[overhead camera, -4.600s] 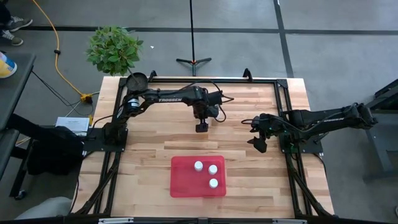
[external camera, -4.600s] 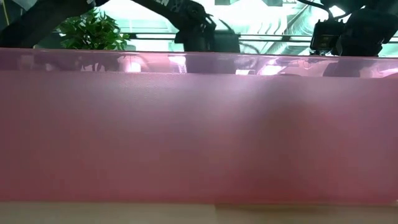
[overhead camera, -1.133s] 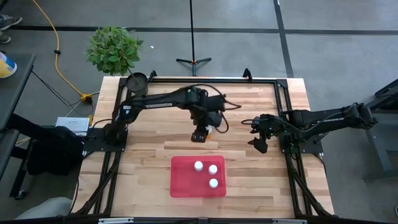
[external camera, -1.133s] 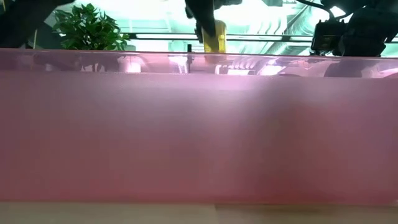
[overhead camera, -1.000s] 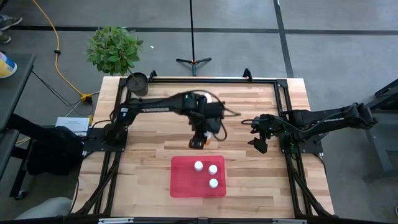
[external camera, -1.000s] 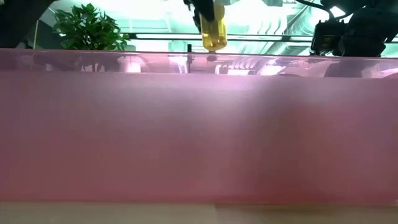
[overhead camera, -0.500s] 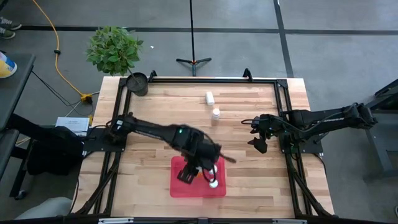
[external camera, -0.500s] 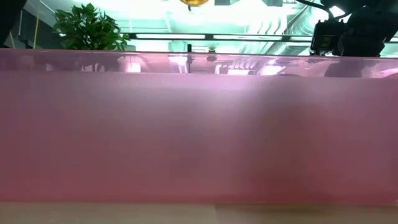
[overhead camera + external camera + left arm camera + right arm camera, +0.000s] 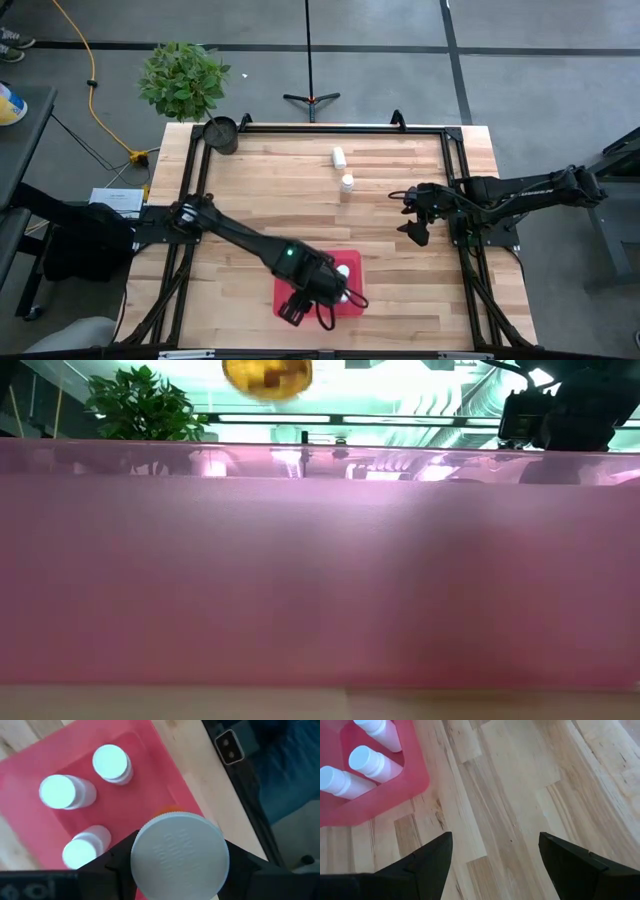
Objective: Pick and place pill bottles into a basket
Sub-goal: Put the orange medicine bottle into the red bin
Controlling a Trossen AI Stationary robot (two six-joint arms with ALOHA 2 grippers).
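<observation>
The white cap [image 9: 180,857] is still high above the red tray [image 9: 145,790], so my left gripper should keep holding the bottle until the bottle is lower.
The basket is a red tray [image 9: 325,258] near the table's front edge; its near wall [image 9: 320,560] fills the low view. Three white-capped pill bottles [image 9: 111,762] [image 9: 62,791] [image 9: 82,851] stand inside it. My left gripper [image 9: 298,305] is above the tray's near left part, shut on an orange pill bottle [image 9: 266,377] with a white cap [image 9: 179,851]. On the far part of the table one bottle [image 9: 338,157] lies on its side and another [image 9: 346,183] stands upright. My right gripper [image 9: 415,225] waits open at the table's right side. My left gripper pinches the orange pill bottle between its two fingers [image 9: 117,860], one on either side just below the white cap, whose rim [image 9: 145,832] overhangs them. The fingers come from above, pointing down. The bottle is cap up, lifted clear above the tray.
A small dark round pot [image 9: 221,130] stands at the table's far left corner, with a green plant [image 9: 183,78] growing in it. A black frame [image 9: 455,180] runs round the table. Bare wood lies between the tray and the two far bottles.
My left gripper has carried the orange pill bottle from the middle of the table toward the near edge, passing over the tray's far rim to its near left part. The bottle has been lifted off the table.
</observation>
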